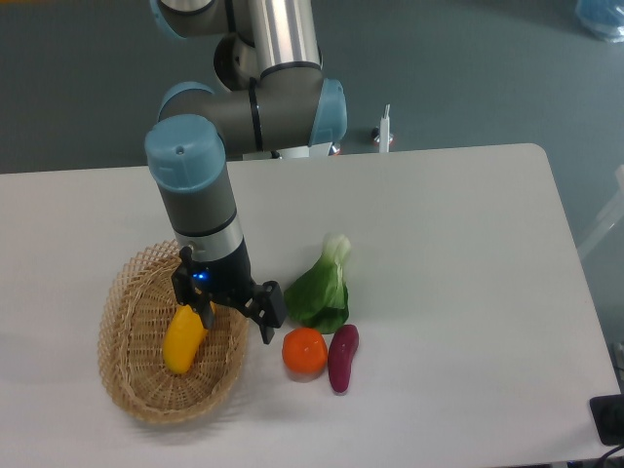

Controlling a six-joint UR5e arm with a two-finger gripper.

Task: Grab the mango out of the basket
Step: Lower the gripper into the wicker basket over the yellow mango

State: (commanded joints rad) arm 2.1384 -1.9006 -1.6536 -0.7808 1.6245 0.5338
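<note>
The mango needs to be picked up from the basket [127, 375], so my gripper should next grab the mango by its upper end [201, 314].
The mango [183, 339] is a yellow-orange oval lying tilted inside the woven wicker basket [127, 375] at the front left of the table. My gripper [232, 312] hangs over the basket's right side, just above and to the right of the mango's upper end. Its jaws stand wide apart, open. The left finger [203, 310] is at the mango's top end and hides a bit of it. The right finger [270, 314] sticks out past the basket's right rim.
Right of the basket lie a round orange fruit [305, 352], a dark purple oblong vegetable [342, 358] and a green leafy bok choy [323, 290]. The arm's elbow and base stand at the table's back edge.
</note>
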